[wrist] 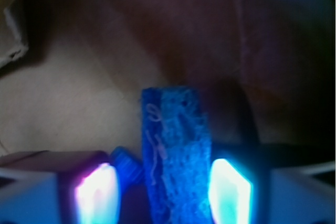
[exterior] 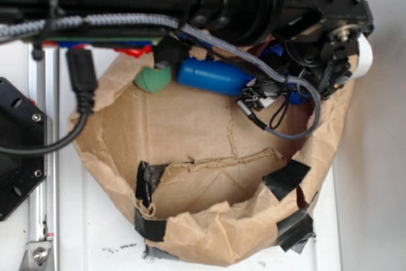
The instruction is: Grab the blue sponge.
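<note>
I should next grab across the blue sponge's long narrow body point(wrist: 178, 171), between its two long sides.
In the wrist view the blue sponge point(wrist: 176, 150) stands on edge on the brown paper, its rough face with a pale thread towards me. It sits between the two glowing fingers of my gripper point(wrist: 163, 187). The gripper is open. A dark gap separates the sponge from the left pad point(wrist: 94, 192), while the right pad point(wrist: 228, 190) is very near it. In the exterior view the arm's wrist point(exterior: 298, 61) reaches into the bag at the upper right and hides the sponge.
A brown paper bag point(exterior: 216, 233), patched with black tape, encloses everything. Inside lie a blue bottle-shaped pin point(exterior: 212, 75) and a green ball point(exterior: 152, 79) at the back left. The pin's ribbed end point(wrist: 126, 163) shows beside the left finger. Cables point(exterior: 82, 93) hang at the left.
</note>
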Available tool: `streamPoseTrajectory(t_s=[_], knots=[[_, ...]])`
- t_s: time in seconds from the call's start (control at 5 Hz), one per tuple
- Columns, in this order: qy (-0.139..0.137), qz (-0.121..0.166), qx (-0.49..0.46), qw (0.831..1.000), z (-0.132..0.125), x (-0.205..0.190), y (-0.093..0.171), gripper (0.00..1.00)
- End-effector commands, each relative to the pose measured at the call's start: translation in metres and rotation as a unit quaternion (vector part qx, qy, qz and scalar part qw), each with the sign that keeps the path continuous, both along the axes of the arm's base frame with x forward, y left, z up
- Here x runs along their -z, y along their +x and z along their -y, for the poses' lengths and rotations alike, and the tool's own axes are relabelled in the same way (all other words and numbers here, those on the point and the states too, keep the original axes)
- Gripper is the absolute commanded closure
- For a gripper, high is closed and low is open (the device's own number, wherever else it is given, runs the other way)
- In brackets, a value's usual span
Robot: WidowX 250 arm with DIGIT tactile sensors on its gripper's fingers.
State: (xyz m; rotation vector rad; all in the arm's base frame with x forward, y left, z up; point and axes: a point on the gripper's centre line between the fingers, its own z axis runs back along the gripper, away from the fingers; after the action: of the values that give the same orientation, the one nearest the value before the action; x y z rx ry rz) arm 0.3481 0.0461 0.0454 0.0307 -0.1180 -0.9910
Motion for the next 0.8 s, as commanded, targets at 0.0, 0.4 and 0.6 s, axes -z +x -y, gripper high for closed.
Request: streamPoseTrajectory(t_s=[0.0,0.4,0.6], knots=[[0.015,0.037,0.023,0.999,0.0037,-0.0197,0.0044,1.00],[0.016,0.036,0.033,0.999,0.0050,-0.0226,0.0011,1.00],[0.017,0.034,0.039,0.999,0.0079,-0.0255,-0.0021,1.00]])
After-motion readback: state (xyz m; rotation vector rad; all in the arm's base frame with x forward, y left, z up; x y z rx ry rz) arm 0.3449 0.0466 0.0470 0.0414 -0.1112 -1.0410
